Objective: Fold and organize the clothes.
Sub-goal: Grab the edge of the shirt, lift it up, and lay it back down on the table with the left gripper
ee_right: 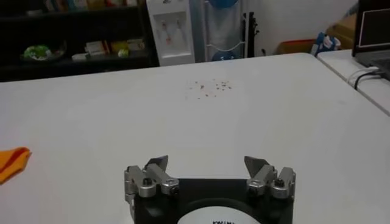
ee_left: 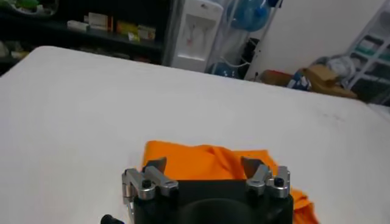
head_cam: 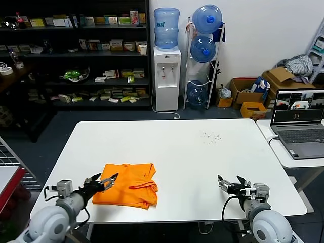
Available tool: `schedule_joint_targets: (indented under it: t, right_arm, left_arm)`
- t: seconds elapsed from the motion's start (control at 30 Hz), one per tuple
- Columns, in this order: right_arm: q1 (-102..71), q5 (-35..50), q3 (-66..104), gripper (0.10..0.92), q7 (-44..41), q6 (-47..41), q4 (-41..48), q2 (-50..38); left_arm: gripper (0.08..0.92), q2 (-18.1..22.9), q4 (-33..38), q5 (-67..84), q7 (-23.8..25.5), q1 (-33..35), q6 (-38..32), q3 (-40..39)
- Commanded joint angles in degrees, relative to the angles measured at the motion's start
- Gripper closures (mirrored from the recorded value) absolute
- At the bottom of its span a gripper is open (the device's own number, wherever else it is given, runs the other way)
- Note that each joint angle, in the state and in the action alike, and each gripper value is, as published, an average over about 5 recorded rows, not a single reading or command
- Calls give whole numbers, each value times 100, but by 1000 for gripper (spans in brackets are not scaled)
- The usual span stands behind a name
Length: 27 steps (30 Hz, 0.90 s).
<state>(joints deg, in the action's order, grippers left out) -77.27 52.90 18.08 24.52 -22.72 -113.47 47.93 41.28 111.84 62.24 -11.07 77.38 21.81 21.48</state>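
Observation:
The left gripper grabs the folded orange T-shirt by its folded edge (head_cam: pixel 112 174) (ee_left: pixel 177 159) next, to organize the clothes on the tabletop.
The orange T-shirt (head_cam: pixel 129 185) lies folded into a compact rectangle on the white table (head_cam: pixel 202 152), near the front left. My left gripper (head_cam: pixel 105 180) is open and empty, its tips at the shirt's left edge just above the cloth. In the left wrist view the shirt (ee_left: pixel 207 161) shows right beyond the open left gripper (ee_left: pixel 205 165). My right gripper (head_cam: pixel 232 181) is open and empty over bare table at the front right. In the right wrist view the right gripper (ee_right: pixel 207 163) is open, and a corner of the shirt (ee_right: pixel 12 161) shows far off.
An open laptop (head_cam: pixel 298 124) with its cable sits on a side table at the right. A few dark crumbs (head_cam: pixel 211 136) lie on the table's far half. Shelves, a water dispenser (head_cam: pixel 166 76) and cardboard boxes stand behind.

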Motion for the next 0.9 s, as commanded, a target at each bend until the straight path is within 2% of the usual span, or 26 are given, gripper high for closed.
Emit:
schedule_joint_targets:
  t: [0.03,0.33,0.9]
  right_arm:
    - [-15,-12,-2,203,-34,8,-36,5]
    - [-2,-8,-17,203,-27,-1,5,-10]
    - [-70,-10,50,203,4,-20,25,11]
  left_arm:
    - [178,-1445,-1146,595,1188,-149,309,276]
    - [177,-1227,-1547,473,1594,-456,313,-183]
    - [177,-728,-1778,398,1462,-1618,351,-1358]
